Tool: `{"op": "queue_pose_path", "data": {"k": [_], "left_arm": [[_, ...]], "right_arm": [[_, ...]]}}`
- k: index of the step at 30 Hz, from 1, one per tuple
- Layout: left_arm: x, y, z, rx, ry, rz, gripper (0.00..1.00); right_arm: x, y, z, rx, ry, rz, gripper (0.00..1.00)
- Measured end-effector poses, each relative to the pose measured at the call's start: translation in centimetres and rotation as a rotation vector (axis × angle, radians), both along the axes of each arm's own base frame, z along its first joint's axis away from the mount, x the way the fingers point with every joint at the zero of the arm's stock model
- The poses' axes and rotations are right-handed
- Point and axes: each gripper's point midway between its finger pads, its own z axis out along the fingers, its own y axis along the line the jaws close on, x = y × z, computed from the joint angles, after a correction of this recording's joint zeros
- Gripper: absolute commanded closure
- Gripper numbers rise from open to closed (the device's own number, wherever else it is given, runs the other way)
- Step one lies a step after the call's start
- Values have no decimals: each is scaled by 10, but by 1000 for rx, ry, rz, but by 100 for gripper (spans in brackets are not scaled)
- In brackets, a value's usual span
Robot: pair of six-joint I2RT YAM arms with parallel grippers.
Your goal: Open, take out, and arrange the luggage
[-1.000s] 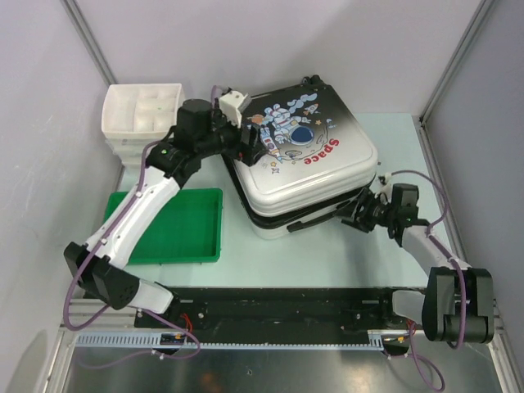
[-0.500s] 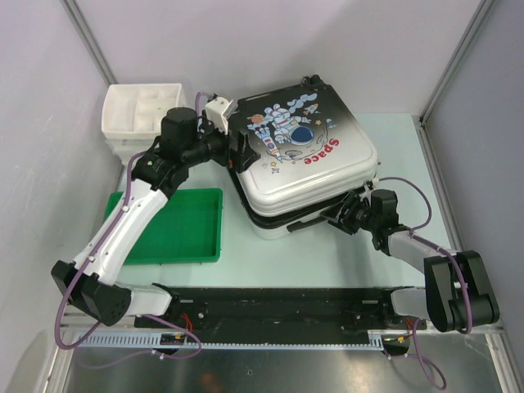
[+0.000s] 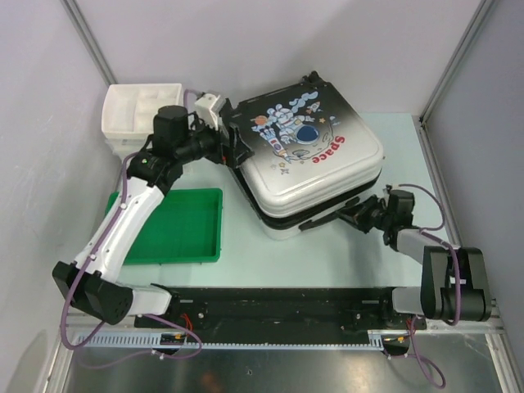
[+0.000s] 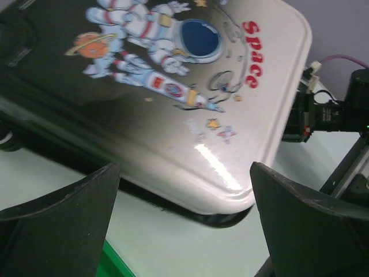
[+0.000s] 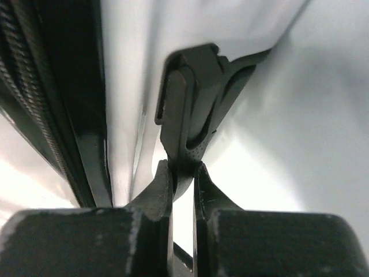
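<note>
My left gripper takes hold of the luggage (image 3: 315, 160) by the wheel on its lid half next, to raise the lid.
The luggage (image 3: 315, 160) lies flat and closed at the table's back centre, with its astronaut and "Space" lid up. It also fills the left wrist view (image 4: 190, 86). My left gripper (image 3: 236, 147) is open and empty at the case's left edge; the wrist view (image 4: 181, 173) shows its fingers spread wide above the near corner. My right gripper (image 3: 358, 214) is at the case's front right edge. In the right wrist view (image 5: 183, 170) it is shut on the case's black carry handle (image 5: 187, 109), beside the zipper track.
A white compartmented drawer box (image 3: 139, 110) stands at the back left. A flat green tray (image 3: 176, 225) lies left of the case, under my left arm. A black rail (image 3: 286, 299) runs along the near edge. Grey walls close in both sides.
The case has shifted to the right and turned slightly. My left gripper drew back from the lid to its left edge. My right gripper went left, then back right, still at the front seam.
</note>
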Motion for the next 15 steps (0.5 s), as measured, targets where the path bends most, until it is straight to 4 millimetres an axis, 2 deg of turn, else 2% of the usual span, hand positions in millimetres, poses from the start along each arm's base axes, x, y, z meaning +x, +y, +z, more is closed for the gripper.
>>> {"op": "queue_pose_path", "data": {"k": [5,9,15], "left_arm": [[15,22,-4,-43,51,69,1],[14,20,-6,-54,62,58,2],[17,16,-8,-61,66,40,3]], "right_arm": [[15,-66,2,-29,23,-112,100],[30,-126,3,-115,27,-189,100],[84,-214,6,-300,8,-212,100]]}}
